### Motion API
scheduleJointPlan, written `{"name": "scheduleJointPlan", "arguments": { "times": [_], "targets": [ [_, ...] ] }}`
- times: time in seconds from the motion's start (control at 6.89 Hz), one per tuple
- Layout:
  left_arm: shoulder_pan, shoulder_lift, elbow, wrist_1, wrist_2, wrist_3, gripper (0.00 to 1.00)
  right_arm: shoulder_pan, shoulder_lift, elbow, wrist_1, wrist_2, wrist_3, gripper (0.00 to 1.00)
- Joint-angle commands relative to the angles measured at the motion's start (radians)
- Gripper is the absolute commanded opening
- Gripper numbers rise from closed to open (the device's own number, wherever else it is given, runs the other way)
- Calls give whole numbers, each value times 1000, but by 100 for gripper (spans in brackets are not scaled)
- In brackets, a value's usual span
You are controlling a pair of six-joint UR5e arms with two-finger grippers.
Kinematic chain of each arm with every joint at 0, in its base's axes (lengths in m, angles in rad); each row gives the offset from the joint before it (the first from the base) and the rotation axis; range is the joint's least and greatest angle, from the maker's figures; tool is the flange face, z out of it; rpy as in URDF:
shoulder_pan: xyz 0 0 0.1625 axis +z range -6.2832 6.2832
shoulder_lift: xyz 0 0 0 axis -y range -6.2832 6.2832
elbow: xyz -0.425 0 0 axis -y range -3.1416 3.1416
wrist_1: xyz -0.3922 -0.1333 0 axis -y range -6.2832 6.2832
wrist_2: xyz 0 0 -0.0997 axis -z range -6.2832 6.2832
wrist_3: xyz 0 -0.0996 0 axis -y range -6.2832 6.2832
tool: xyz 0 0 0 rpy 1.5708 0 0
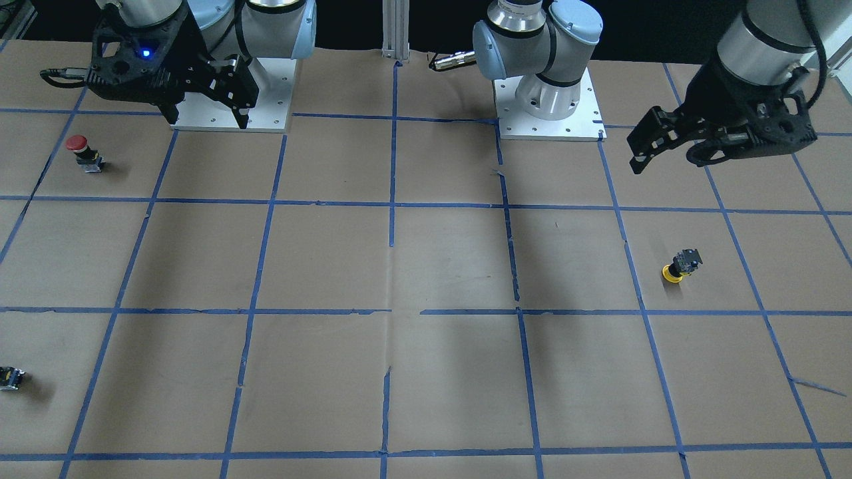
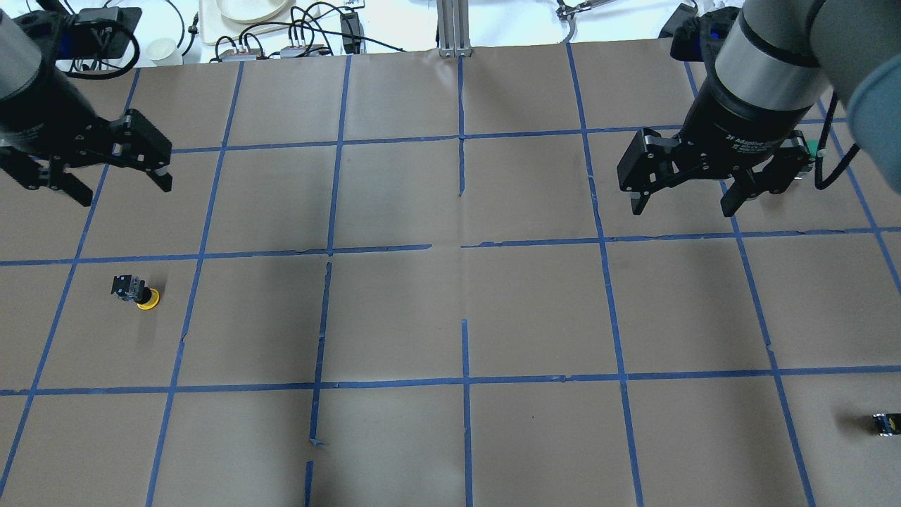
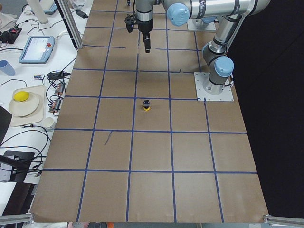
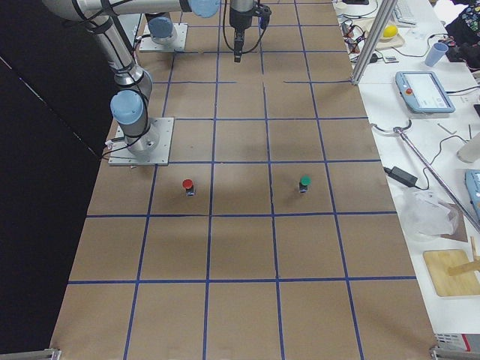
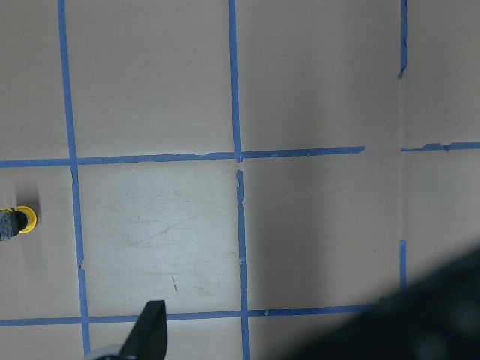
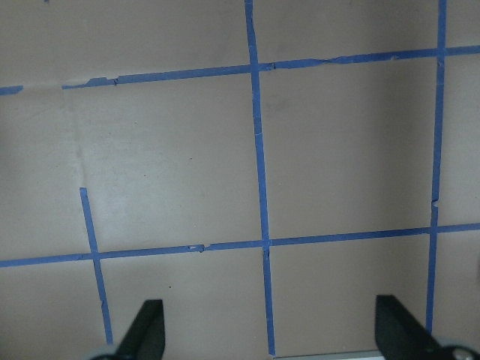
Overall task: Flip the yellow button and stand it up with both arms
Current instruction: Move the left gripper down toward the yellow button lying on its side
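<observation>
Next, the left gripper grabs the button's black and grey base, to flip the yellow button (image 1: 680,266) (image 5: 28,218) for standing.
The yellow button (image 1: 680,266) rests on the brown table with its yellow cap on the paper and its black and grey base up, leaning a little. It also shows in the overhead view (image 2: 136,291), the exterior left view (image 3: 147,105) and at the left edge of the left wrist view (image 5: 15,221). My left gripper (image 2: 125,193) (image 1: 665,159) hangs open and empty above the table, nearer the table's middle than the button. My right gripper (image 2: 683,208) (image 1: 208,122) hangs open and empty over the other half; its wrist view (image 6: 271,330) shows only bare paper.
A red-capped button (image 1: 83,152) stands near the right arm's base plate (image 1: 266,116). A green-capped button (image 4: 304,182) stands beyond the red one. Cables and dishes lie past the far edge.
</observation>
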Motion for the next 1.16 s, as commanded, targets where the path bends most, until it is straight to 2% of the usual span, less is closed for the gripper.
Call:
{"name": "scheduleJointPlan", "arguments": {
  "times": [0.0, 0.15, 0.29, 0.58, 0.73, 1.02],
  "targets": [
    [196, -42, -90, 56, 0, 135, 99, 0, 0, 2, 2, -1, 0, 100],
    [230, -83, -147, 213, 0, 208, 99, 0, -2, 2, 0, -1, 0, 100],
    [254, -111, -195, 239, 2, 254, 94, 0, -2, 2, 0, -1, 0, 100],
    [292, -189, -260, 430, 13, 322, 96, 0, -2, 2, 0, -1, 0, 100],
    [294, -236, -264, 478, 29, 353, 96, 0, -2, 2, 2, -1, 0, 100],
    [294, -301, -263, 492, 66, 364, 97, 0, -2, 2, 2, -2, 0, 100]
  ]
}}
